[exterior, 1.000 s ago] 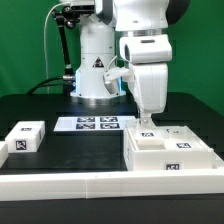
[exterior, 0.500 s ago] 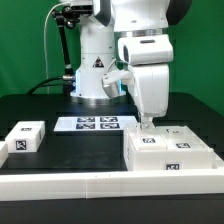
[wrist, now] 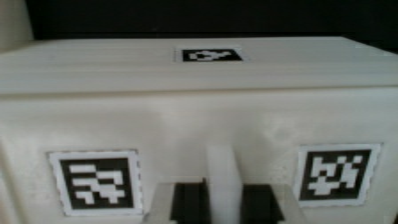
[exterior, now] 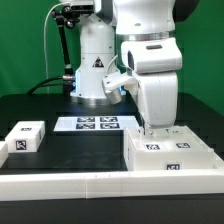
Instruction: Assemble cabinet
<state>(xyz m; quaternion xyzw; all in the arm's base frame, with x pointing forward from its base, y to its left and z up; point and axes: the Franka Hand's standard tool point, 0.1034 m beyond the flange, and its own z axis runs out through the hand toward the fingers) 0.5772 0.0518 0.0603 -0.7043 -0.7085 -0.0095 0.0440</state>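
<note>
The panel whose rib my gripper holds sits down inside the cabinet's rim (wrist: 107, 60) and would remain in the cabinet, so it is now time to open.
The cabinet (exterior: 172, 156), a large white box with square marker tags, lies at the exterior view's right on the black table. My gripper (exterior: 152, 127) stands straight down on its rear left edge. In the wrist view the cabinet (wrist: 196, 100) fills the picture, with one tag on top and two on the near face. My gripper (wrist: 217, 196) has its two dark fingers (wrist: 185, 205) close together on either side of a thin white upright rib of the cabinet. A small white tagged block (exterior: 25, 138) lies apart at the left.
The marker board (exterior: 95, 124) lies flat in front of the robot base (exterior: 95, 75). A long white rail (exterior: 90, 186) runs along the table's front edge, just before the cabinet.
My gripper has moved a little toward the exterior camera. The cabinet's tagged panel at my gripper has shifted with it, but the box has stayed in place.
</note>
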